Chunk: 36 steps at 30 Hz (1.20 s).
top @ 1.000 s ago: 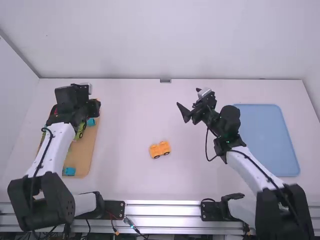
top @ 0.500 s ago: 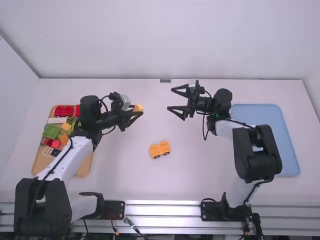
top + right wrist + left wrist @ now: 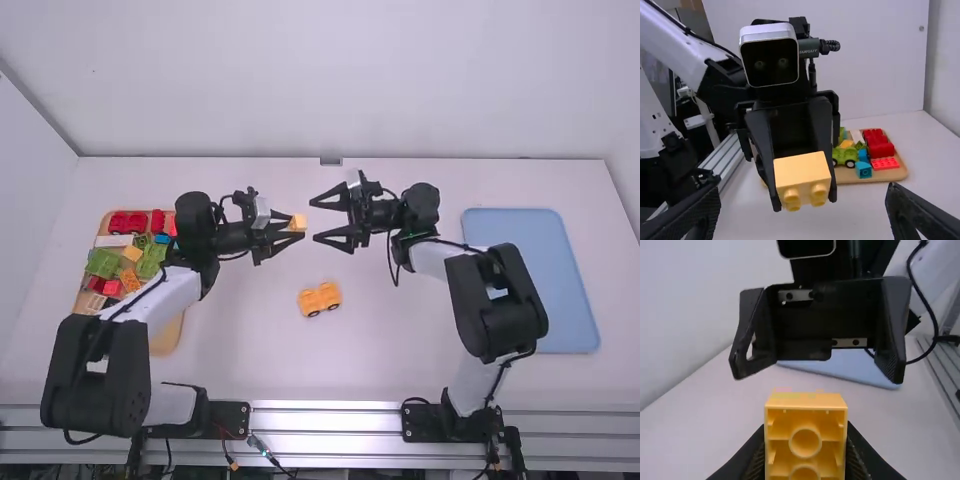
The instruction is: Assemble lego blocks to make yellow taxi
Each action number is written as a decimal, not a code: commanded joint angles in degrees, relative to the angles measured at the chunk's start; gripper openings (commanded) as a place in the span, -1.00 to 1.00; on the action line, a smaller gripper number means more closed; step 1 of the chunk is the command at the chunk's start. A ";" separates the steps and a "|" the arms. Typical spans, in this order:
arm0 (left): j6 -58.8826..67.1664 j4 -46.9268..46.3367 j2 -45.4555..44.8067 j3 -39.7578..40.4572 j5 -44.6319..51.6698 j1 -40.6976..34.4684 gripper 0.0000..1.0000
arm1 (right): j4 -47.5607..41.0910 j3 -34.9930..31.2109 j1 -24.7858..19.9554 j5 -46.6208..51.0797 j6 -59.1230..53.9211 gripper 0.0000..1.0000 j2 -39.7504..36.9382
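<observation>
My right gripper should add the yellow block to the taxi's car base [image 3: 320, 299], so next it should grab the block by its sides.
In the high view my left gripper [image 3: 290, 228] is shut on a yellow-orange block [image 3: 298, 223], held above the table left of centre. The left wrist view has that block [image 3: 805, 435], hollow side showing, between the fingertips of my left gripper [image 3: 805, 450]. Across a small gap, my right gripper [image 3: 322, 219] stands open with nothing between its fingers, facing the block. In the right wrist view the block [image 3: 802, 177] is ahead of my open right gripper [image 3: 802, 212], its studs tilted downward. An orange-yellow car base [image 3: 320, 299] with dark wheels rests on the table below them.
At the left, a wooden tray [image 3: 166, 340] holds several red, green, blue and yellow pieces, including a green wheeled base [image 3: 845, 156]. A blue tray [image 3: 535, 290] lies at the right. The table's front edge has a metal rail [image 3: 325, 420].
My left gripper has come out from over the wooden tray toward the middle, carrying the yellow block. My right gripper has moved left and turned to face it. The car base has stayed put.
</observation>
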 commanded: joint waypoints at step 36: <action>-14.10 16.72 5.33 -0.48 4.87 -2.49 -0.78 | 0.00 3.02 3.26 2.80 0.96 -0.08 0.17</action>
